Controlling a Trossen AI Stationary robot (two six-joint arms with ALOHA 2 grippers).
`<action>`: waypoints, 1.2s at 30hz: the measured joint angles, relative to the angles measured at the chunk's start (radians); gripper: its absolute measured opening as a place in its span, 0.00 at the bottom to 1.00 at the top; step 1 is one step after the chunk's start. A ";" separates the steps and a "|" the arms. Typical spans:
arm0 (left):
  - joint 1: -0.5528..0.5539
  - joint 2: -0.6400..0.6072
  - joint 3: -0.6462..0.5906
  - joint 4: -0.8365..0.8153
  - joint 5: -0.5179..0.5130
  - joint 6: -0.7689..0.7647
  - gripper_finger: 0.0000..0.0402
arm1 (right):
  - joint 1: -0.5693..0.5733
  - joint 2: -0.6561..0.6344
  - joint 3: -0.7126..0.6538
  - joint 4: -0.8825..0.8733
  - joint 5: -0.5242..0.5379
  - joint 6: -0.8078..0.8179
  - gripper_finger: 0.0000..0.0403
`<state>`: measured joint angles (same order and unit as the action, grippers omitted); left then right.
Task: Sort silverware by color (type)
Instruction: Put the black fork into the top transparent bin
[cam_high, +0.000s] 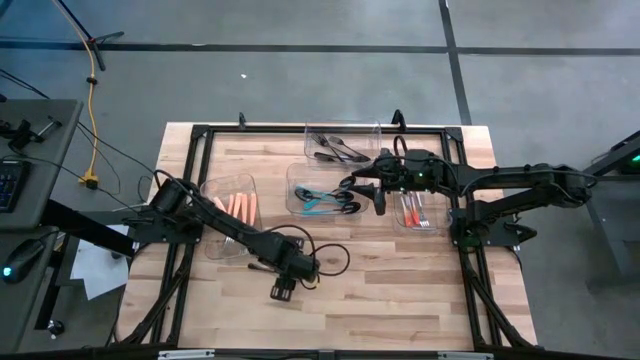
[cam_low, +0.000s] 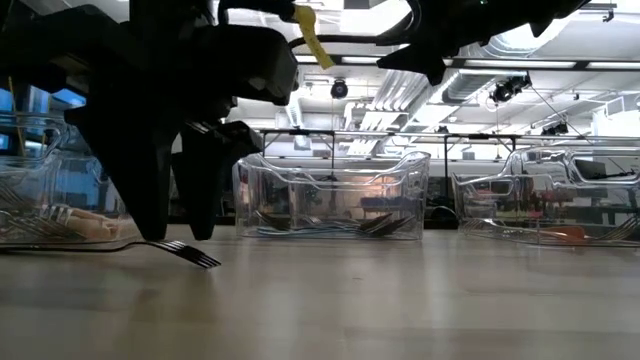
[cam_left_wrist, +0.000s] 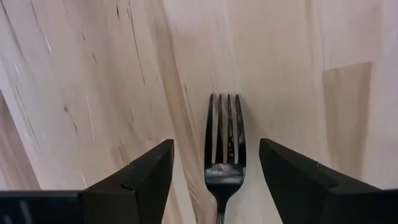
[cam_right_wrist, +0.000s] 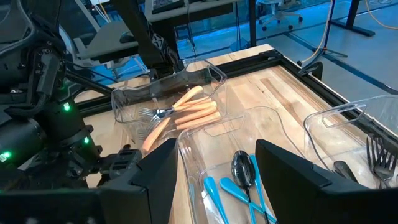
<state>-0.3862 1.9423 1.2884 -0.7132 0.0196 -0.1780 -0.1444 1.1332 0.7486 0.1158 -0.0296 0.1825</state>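
My left gripper is to grab the black fork's head by the sides of its tines next, so the fork can be sorted into the bin of black silverware (cam_high: 341, 140).
A black fork (cam_left_wrist: 224, 134) lies flat on the wooden table (cam_left_wrist: 93, 74), with its tines (cam_low: 195, 256) pointing away from my left wrist. My left gripper (cam_left_wrist: 216, 144) points down over it near the table's front (cam_high: 282, 291). It is open, with one finger on each side of the fork's neck and a gap to both. My right gripper (cam_right_wrist: 216, 149) hangs open and holds nothing above the middle bin. Orange-handled silverware (cam_right_wrist: 186, 112) lies in the left bin (cam_high: 232, 212), and teal-handled pieces (cam_right_wrist: 233, 186) lie in the middle bin (cam_high: 318, 195).
A far bin (cam_high: 340, 145) holds black pieces. A right bin (cam_high: 418, 212) holds orange-handled ones. A black frame (cam_high: 195, 135) runs around the table. Bare wood lies in front of the bins, around my left gripper. My left arm's cables (cam_high: 330, 262) loop over the table beside it.
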 joint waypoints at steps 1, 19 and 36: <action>0.000 0.000 0.000 0.006 0.000 0.007 0.57 | 0.000 0.000 0.000 0.000 0.000 0.000 0.50; -0.001 0.068 0.008 0.003 -0.016 0.024 0.45 | 0.000 0.000 0.000 -0.003 0.000 0.000 0.50; 0.018 0.056 0.006 0.006 -0.021 -0.003 0.24 | 0.000 0.000 0.000 -0.003 0.000 0.000 0.50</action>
<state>-0.3678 1.9984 1.2942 -0.7070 -0.0018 -0.1810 -0.1440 1.1332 0.7486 0.1123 -0.0298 0.1825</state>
